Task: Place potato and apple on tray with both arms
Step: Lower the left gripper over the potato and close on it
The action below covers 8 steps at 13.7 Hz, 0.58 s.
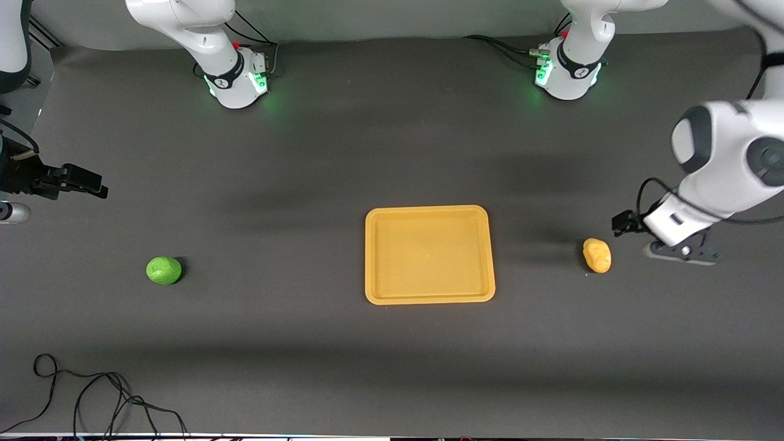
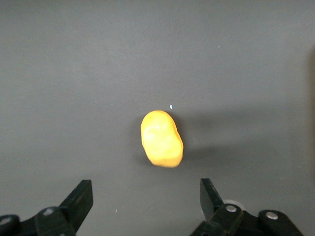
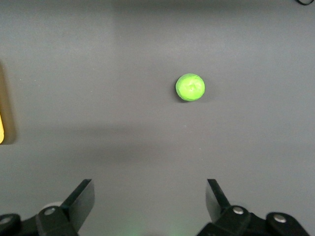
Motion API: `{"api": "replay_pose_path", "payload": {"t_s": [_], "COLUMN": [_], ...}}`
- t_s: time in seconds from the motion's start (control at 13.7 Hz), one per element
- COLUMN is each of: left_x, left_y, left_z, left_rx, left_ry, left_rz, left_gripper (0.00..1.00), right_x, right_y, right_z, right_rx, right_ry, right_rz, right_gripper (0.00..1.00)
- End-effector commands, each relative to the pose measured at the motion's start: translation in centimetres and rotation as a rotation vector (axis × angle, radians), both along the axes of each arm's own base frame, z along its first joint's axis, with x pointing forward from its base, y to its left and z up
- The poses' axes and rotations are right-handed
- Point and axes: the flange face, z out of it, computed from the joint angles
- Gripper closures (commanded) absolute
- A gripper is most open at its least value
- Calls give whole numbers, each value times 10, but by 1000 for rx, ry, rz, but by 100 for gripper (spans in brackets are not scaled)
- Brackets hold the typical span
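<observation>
My left gripper needs to take the potato by its rounded middle (image 1: 597, 256) (image 2: 162, 139) next, so that it can place the potato on the tray.
The orange-yellow tray (image 1: 369, 254) lies empty in the middle of the dark table. The yellow-tan potato (image 1: 597, 255) lies on the table toward the left arm's end. My left gripper (image 1: 623, 223) hovers over the table beside it, open and empty. In the left wrist view the potato (image 2: 161, 138) lies ahead of the gripper (image 2: 146, 196). The green apple (image 1: 164, 270) lies toward the right arm's end. My right gripper (image 1: 86, 182) is over the table's edge there, apart from the apple, open and empty. In the right wrist view the apple (image 3: 190, 87) lies well ahead of the gripper (image 3: 147, 196).
The two arm bases (image 1: 236, 76) (image 1: 566, 70) stand along the table edge farthest from the front camera. Loose black cables (image 1: 92, 392) lie at the near edge toward the right arm's end. A sliver of the tray (image 3: 1, 128) shows in the right wrist view.
</observation>
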Motion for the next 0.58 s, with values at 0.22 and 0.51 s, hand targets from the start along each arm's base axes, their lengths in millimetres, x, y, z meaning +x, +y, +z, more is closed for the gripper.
{"api": "replay_pose_path", "payload": {"t_s": [0.22, 0.51], "left_x": [8, 18], "left_y": [12, 2], "left_z": [-89, -108], "left_rx": [-19, -123], "left_ry": [67, 55], "left_rz": [-16, 66], "left_gripper": [16, 18], "right_x": [-3, -3], "right_y": [-2, -3], "right_z": [3, 3], "right_rx": [16, 16], "right_ry": [-14, -14], "right_rz": [-25, -27], "right_gripper": [0, 0]}}
